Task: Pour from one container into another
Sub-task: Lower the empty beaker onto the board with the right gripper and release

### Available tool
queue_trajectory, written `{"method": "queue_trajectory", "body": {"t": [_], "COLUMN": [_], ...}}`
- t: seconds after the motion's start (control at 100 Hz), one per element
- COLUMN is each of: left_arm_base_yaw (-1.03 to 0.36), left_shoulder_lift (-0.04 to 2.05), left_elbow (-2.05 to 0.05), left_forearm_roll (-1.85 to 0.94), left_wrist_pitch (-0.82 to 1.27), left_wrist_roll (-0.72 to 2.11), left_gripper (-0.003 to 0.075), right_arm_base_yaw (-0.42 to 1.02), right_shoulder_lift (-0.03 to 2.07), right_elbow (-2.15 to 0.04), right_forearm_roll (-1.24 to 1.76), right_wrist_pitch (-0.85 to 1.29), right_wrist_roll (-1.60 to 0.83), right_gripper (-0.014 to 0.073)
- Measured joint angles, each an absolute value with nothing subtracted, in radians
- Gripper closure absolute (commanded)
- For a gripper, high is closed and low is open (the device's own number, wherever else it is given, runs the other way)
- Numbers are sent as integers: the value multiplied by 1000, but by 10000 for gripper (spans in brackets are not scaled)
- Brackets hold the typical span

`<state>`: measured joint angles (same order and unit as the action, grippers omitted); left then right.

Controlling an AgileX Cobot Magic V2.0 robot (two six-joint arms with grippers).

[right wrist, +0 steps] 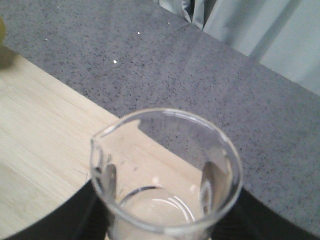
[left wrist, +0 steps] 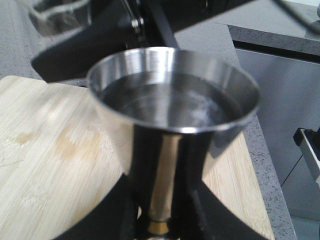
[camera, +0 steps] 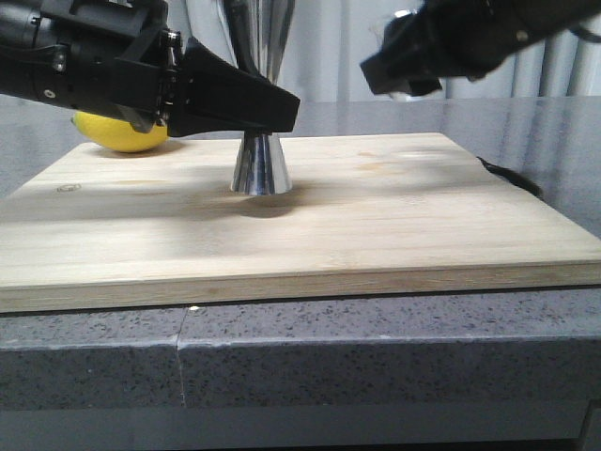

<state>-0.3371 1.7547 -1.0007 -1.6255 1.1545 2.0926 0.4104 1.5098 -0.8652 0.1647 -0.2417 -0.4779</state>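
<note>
The beaker's base (camera: 401, 96) hangs above the wooden board in the front view and the beaker would drop from an open right gripper, so it's too early to let go. I should lower my right gripper about 6 cm first, then release the beaker.
The steel jigger (camera: 260, 165) is held upright just above the wooden board (camera: 376, 225), near its middle. My left gripper (camera: 270, 109) is shut on its narrow waist, where the gold band (left wrist: 160, 227) shows between the fingers. Clear liquid fills much of the top cup (left wrist: 175, 102). The glass beaker (right wrist: 165, 170) is held upright in my right gripper (right wrist: 165, 225), with a finger on each side and its bottom showing through. In the front view my right gripper (camera: 404, 66) hangs up and to the right of the jigger, apart from it, and the beaker (camera: 402, 21) is only faintly seen there.
A yellow lemon (camera: 117, 132) lies at the board's far left corner, behind my left arm. The board rests on a grey speckled counter (camera: 376, 338). A dark cable (camera: 512, 177) lies beside the board's right edge. Pale curtains hang behind.
</note>
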Motion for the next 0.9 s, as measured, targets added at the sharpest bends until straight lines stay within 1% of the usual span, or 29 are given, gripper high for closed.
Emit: {"method": "queue_trajectory", "body": {"t": [0.15, 0.3, 0.46, 0.9], "left_arm_base_yaw": [-337, -337, -337, -337], "left_shoulder_lift": [1755, 1755, 1755, 1755], "left_elbow": [-1001, -1001, -1001, -1001], "left_forearm_roll": [-1623, -1623, -1633, -1643], "left_wrist_pitch": [1154, 1154, 1154, 1154], "left_wrist_roll": [2093, 2093, 2093, 2093], "left_gripper": [734, 734, 734, 734], "right_arm_base_yaw": [410, 410, 410, 410], "right_shoulder_lift": [1510, 1510, 1523, 1681], "right_elbow": [-763, -690, -675, -675], "right_forearm_roll": [167, 167, 152, 126], "right_wrist_pitch": [-397, -485, -537, -770], "right_wrist_roll": [-382, -315, -269, -216], "right_gripper": [375, 375, 375, 375]}}
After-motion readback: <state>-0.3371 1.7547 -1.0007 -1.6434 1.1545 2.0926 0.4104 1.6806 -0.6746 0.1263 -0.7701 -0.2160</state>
